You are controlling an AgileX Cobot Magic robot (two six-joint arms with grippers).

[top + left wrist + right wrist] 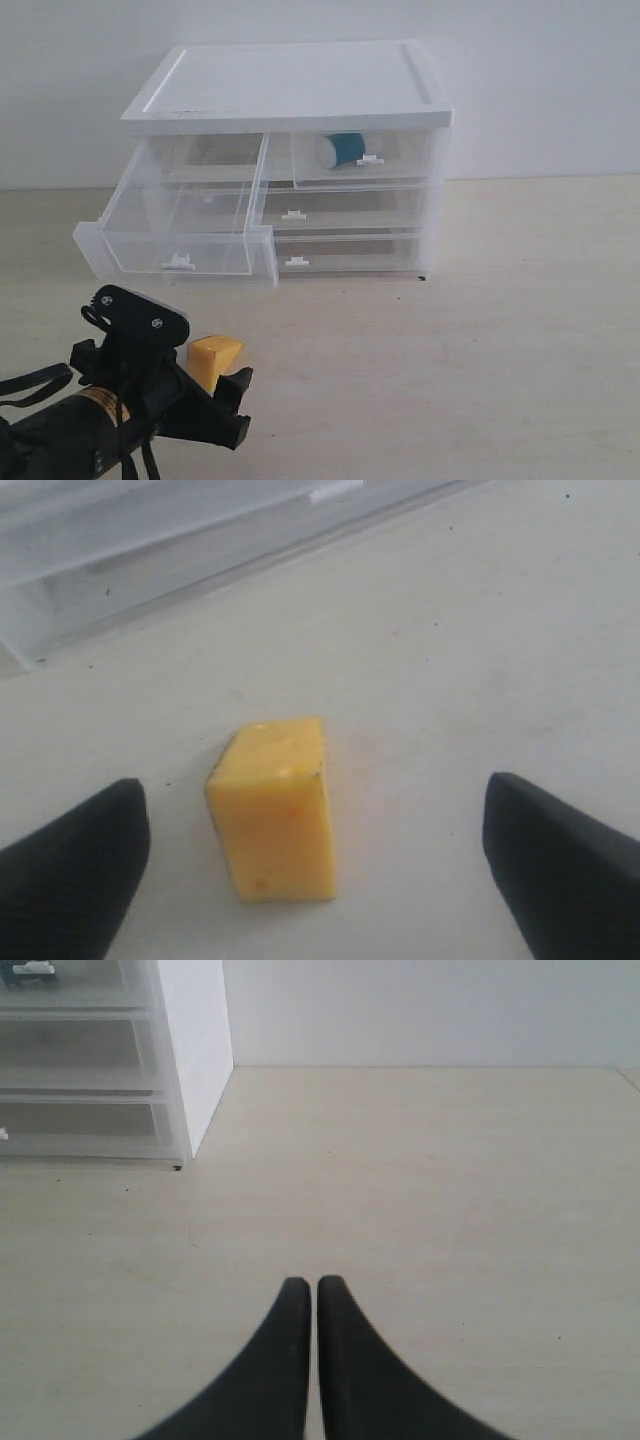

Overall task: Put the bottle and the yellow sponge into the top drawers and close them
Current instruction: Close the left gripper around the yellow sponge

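Observation:
My left gripper grabs the yellow sponge by its block-shaped body (213,359) (270,807) next, to stow it in the open top drawer.
The yellow sponge (215,360) lies on the table in front of the cabinet. My left gripper (190,357) is open and down at the table, one finger on each side of the sponge without touching it. In the left wrist view the yellow sponge (275,810) sits between the wide-apart fingertips (85,855), nearer that one. The bottle (342,150) lies on its side inside the right top drawer (400,160), which is pushed in. The left top drawer (180,225) is pulled far out with nothing in it. My right gripper (308,1286) is shut on nothing above bare table, out of the exterior view.
The white-topped cabinet (290,85) stands at the back against the wall, with two full-width clear drawers (340,210) pushed in below. The pulled-out drawer overhangs the table just beyond the sponge. The cabinet's side (195,1040) is ahead of the right gripper.

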